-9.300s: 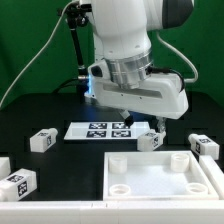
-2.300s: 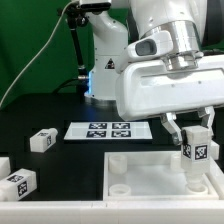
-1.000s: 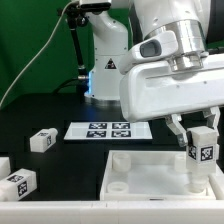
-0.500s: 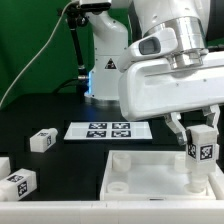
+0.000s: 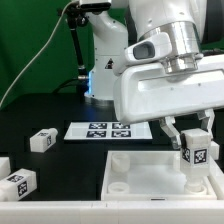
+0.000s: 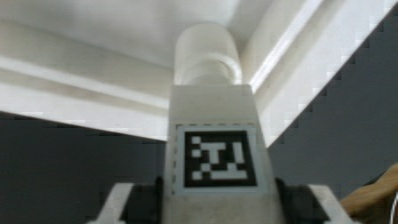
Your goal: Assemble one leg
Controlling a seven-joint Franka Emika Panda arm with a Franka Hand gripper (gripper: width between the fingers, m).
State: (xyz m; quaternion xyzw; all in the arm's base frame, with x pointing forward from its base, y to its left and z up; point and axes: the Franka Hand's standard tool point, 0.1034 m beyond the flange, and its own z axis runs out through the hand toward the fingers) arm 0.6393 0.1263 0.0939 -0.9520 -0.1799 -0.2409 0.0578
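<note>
The leg's lower end is still just above the tray's corner socket in the exterior view. The leg isn't seated yet, so my gripper should lower it further before opening.
My gripper [image 5: 197,148] is shut on a leg [image 5: 197,155], a small white post with a black-and-white tag, held upright over the near right corner of the large white tray-like part [image 5: 150,170]. In the wrist view the leg [image 6: 219,120] fills the middle, its tag facing the camera, with the dark finger pads [image 6: 143,200] pressed on both its sides. The leg's lower end stands at or in the tray's corner socket; the contact itself is hidden. Other legs lie on the black table: one at the exterior view's left [image 5: 41,140] and one at the near left [image 5: 17,184].
The marker board [image 5: 108,130] lies flat behind the tray. Another white part [image 5: 4,165] pokes in at the left edge. The arm's base [image 5: 100,60] stands at the back before a green backdrop. A round socket [image 5: 119,185] shows in the tray's near left corner.
Over the take the gripper picked a leg from behind the tray and brought it to the tray's near right corner. In the last second the leg has shifted only slightly.
</note>
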